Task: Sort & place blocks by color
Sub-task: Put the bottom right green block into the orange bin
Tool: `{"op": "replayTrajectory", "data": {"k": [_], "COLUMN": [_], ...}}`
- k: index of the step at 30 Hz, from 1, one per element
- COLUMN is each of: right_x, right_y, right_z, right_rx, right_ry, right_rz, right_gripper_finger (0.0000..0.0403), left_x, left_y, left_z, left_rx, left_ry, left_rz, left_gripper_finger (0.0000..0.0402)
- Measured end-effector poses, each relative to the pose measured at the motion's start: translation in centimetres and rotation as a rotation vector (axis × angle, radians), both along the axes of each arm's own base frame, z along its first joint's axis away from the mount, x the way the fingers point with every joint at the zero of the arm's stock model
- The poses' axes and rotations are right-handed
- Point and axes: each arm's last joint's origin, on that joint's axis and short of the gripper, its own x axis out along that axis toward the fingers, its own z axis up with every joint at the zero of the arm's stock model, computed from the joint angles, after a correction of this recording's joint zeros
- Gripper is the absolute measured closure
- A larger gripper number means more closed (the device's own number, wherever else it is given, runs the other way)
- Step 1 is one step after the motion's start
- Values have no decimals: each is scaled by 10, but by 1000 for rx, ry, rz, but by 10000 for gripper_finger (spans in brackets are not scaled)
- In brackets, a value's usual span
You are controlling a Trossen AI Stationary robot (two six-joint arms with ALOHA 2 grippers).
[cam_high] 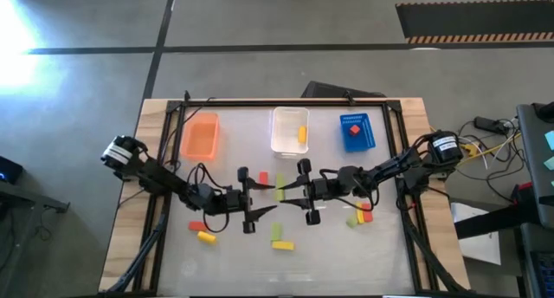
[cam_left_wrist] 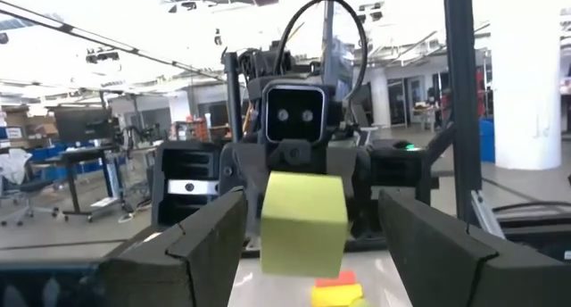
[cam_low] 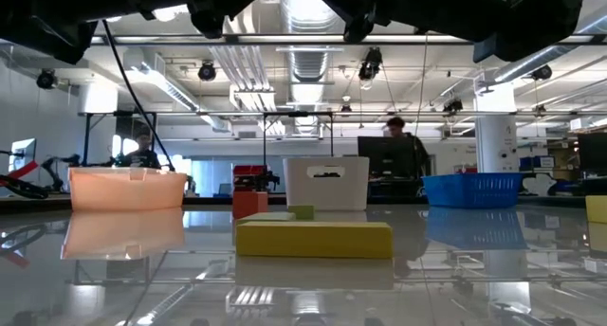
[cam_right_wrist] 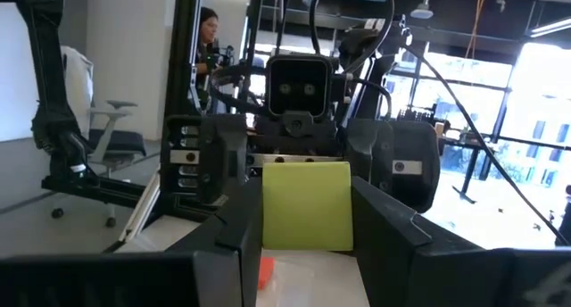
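Observation:
Next, my left gripper grabs the light green block, by the block's loose end point(cam_high: 279, 194), to sort it into the orange bin point(cam_high: 201, 138).
A light green block point(cam_high: 280, 194) hangs above the table's middle between the two grippers, which face each other. My right gripper point(cam_high: 294, 193) comes from the right and is shut on it. My left gripper point(cam_high: 265, 196) comes from the left and is open, its fingers point(cam_left_wrist: 205, 244) standing on either side of the green block point(cam_left_wrist: 303, 222) with gaps. Loose blocks lie on the table: red point(cam_high: 196, 226), yellow point(cam_high: 206, 237), green point(cam_high: 276, 233), yellow point(cam_high: 284, 244), and a mixed cluster point(cam_high: 359, 214). My right gripper pinches the light green block point(cam_right_wrist: 306, 204) between its two fingers point(cam_right_wrist: 239, 227), one on each side face. It comes level from the table's right. The block is lifted clear of the table, and its free end points toward the left gripper.
Three bins stand along the far side: orange point(cam_high: 200, 135), white point(cam_high: 279, 129) with a yellow block point(cam_high: 301, 135) inside, blue point(cam_high: 367, 131) with a red block point(cam_high: 354, 132) inside. A red block point(cam_high: 263, 177) lies near the left gripper. A dark frame borders the table.

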Motion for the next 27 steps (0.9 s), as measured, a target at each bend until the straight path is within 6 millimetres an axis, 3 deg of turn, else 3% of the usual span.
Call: {"op": "replayTrajectory", "data": {"k": [7,16,20,27], "right_x": [0,0,0,0], "right_y": [0,0,0,0], "right_z": [0,0,0,-1], "right_rx": [1,3,3,37], "right_ry": [0,0,2,17], "right_rz": [1,2,1,5], "right_gripper_finger": [283,283,282,185], "left_x": [4,5,5,5], "left_y": [2,3,4,5], "left_z": [-3,-3,-3,-4], "left_rx": [8,9,10,-2], "left_ry": [8,10,10,15], "left_rz": [10,14,17,44], "left_gripper_finger": [179,279,284,284]}}
